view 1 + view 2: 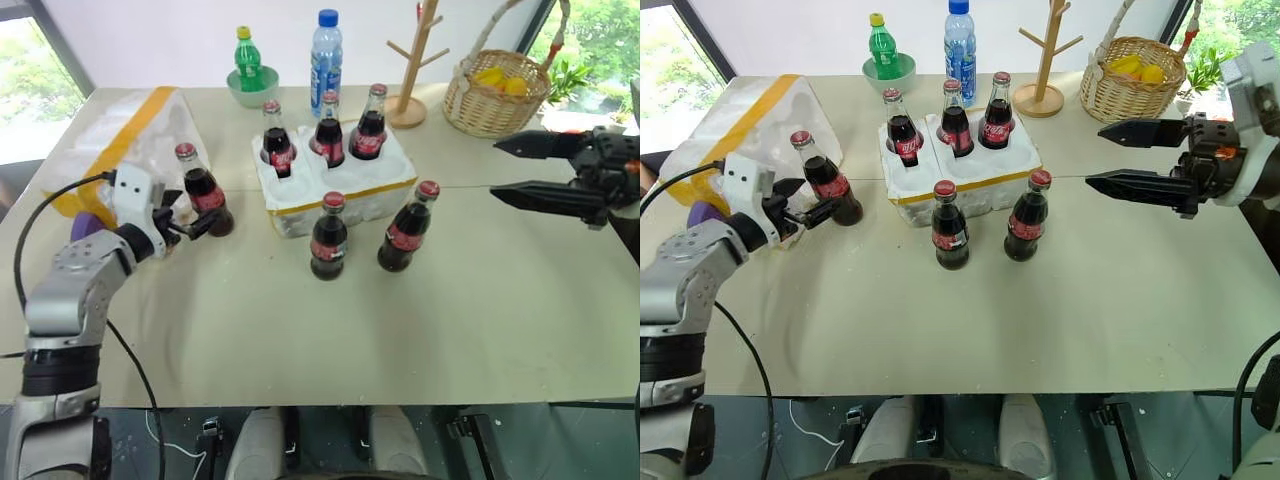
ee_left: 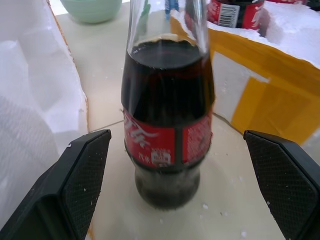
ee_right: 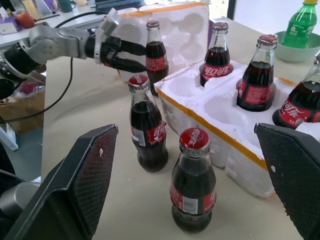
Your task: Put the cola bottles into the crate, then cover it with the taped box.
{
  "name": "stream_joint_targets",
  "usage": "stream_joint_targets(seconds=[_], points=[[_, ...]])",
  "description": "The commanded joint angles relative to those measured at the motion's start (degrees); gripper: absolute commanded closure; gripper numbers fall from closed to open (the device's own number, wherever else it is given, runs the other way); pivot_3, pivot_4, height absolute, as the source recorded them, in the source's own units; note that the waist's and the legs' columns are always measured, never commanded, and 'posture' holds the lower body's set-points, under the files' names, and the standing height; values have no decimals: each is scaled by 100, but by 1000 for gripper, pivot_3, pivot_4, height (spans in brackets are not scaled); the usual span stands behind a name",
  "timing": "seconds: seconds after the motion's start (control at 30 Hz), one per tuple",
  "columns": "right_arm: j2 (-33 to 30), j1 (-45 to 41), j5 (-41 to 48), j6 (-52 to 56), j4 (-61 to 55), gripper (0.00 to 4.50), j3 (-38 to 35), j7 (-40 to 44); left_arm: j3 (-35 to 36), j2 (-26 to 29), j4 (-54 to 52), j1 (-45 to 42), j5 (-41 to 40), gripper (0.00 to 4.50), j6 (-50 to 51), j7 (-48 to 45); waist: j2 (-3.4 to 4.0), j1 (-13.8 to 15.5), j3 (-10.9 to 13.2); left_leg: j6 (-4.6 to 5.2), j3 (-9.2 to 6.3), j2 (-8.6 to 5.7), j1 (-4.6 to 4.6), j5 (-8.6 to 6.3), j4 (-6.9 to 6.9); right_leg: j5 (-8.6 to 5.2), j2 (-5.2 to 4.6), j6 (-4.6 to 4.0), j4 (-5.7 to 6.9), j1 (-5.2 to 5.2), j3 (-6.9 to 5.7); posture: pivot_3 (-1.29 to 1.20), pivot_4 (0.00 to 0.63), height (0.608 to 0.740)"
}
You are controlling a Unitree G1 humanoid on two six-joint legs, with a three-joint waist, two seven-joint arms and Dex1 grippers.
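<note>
My left gripper isn't ready to close yet: its fingers are short of the cola bottle's red label (image 1: 210, 199) (image 2: 167, 142). It should first move toward the label, then close on the bottle.
The crate (image 1: 345, 203), a low white foam tray with a yellow band, sits mid-table. Three cola bottles stand in its back holes (image 1: 277, 142) (image 1: 329, 130) (image 1: 369, 125). Two more stand on the table in front of it (image 1: 329, 238) (image 1: 408, 230). One cola bottle (image 1: 203, 190) stands to the crate's left, beside the taped box (image 1: 105, 140). My left gripper (image 1: 198, 214) is open with its fingertips just short of this bottle, not touching it. My right gripper (image 1: 494, 169) is open and empty, raised over the table's right side.
At the table's back stand a green soda bottle in a green bowl (image 1: 246, 65), a blue-capped water bottle (image 1: 325, 50), a wooden peg stand (image 1: 412, 60) and a wicker basket with yellow fruit (image 1: 497, 92). A purple object (image 1: 84, 226) lies by the left arm.
</note>
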Motion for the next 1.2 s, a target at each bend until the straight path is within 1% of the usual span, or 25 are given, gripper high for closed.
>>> stream_joint_targets(seconds=[0.03,0.17,0.23,0.27,0.33,0.53,0.6,0.77,0.83,0.87,0.93,1.07,1.1,1.2], points=[[-89,-238,316,90,-216,0,-193,-108,-161,-118,506,-441,255,44,-348,-9,-1,-1,1,0,0,0,0,0,0,0,1,1,1,0,0,0,150,740],[-26,-353,393,98,-229,0,-119,-247,-399,-282,1169,-787,499,44,-638,-147,-3,-2,0,2,0,0,0,1,1,4,7,9,1,1,-2,0,150,740],[-4,-393,404,82,-213,0,-86,-317,-457,-296,1286,-824,559,579,-725,-259,-3,-8,0,3,2,0,0,1,1,6,8,11,1,1,-2,0,150,740],[-1,-408,412,80,-202,0,-79,-344,-466,-295,1284,-820,559,941,-722,-306,-3,-9,-1,3,2,0,0,1,1,6,8,12,1,1,-2,0,150,740],[-3,-425,423,72,-187,0,-74,-386,-435,-286,1211,-788,523,1833,-642,-371,-3,-7,-1,3,1,1,1,1,1,6,9,12,1,2,-2,0,150,740],[18,-425,428,57,-172,0,-86,-520,-249,141,417,-484,60,1833,-180,-1079,-4,-13,0,3,2,1,0,1,2,5,9,13,-2,2,-2,0,150,740],[28,-411,393,22,-144,0,-79,-561,-147,372,74,-481,-292,1833,95,-1470,-9,-14,3,2,2,1,-1,1,2,5,9,13,-4,2,-2,0,150,740],[38,-316,377,-6,-183,0,-96,-625,-19,977,-634,-645,-1394,1833,1073,-2542,-33,-12,17,2,0,3,-4,2,2,5,10,13,-3,1,-3,0,150,740],[36,-253,366,-7,-225,0,-115,-656,-89,1211,-698,-903,-1709,1833,1382,-2890,-35,-7,18,2,0,2,-4,2,3,5,9,12,-4,1,-3,0,150,740],[31,-202,336,-35,-252,0,-124,-678,-143,1227,-604,-1168,-1805,1833,1479,-2983,-39,0,21,2,0,2,-4,2,3,5,9,12,-4,1,-3,0,150,740],[28,-130,318,-59,-286,0,-148,-725,-240,1124,-351,-1697,-1882,1833,1593,-3018,-46,18,25,2,-2,0,-5,2,6,5,11,13,-1,2,-5,0,150,740],[53,-35,348,-89,-361,0,-207,-865,-533,531,574,-2929,-1654,1833,1402,-2994,-47,49,26,2,-5,-2,-5,4,13,7,15,17,1,6,-6,0,150,740],[68,-27,352,-100,-377,0,-212,-909,-620,382,838,-3187,-1534,1833,1286,-3017,-47,61,26,-1,-5,-3,-5,6,14,7,18,19,0,7,-6,0,150,740],[128,26,374,-109,-460,0,-248,-1059,-1019,-229,1979,-4032,-897,1833,447,-3040,-48,108,26,-19,-1,-12,-5,17,17,7,27,21,-2,8,-5,0,150,740]])
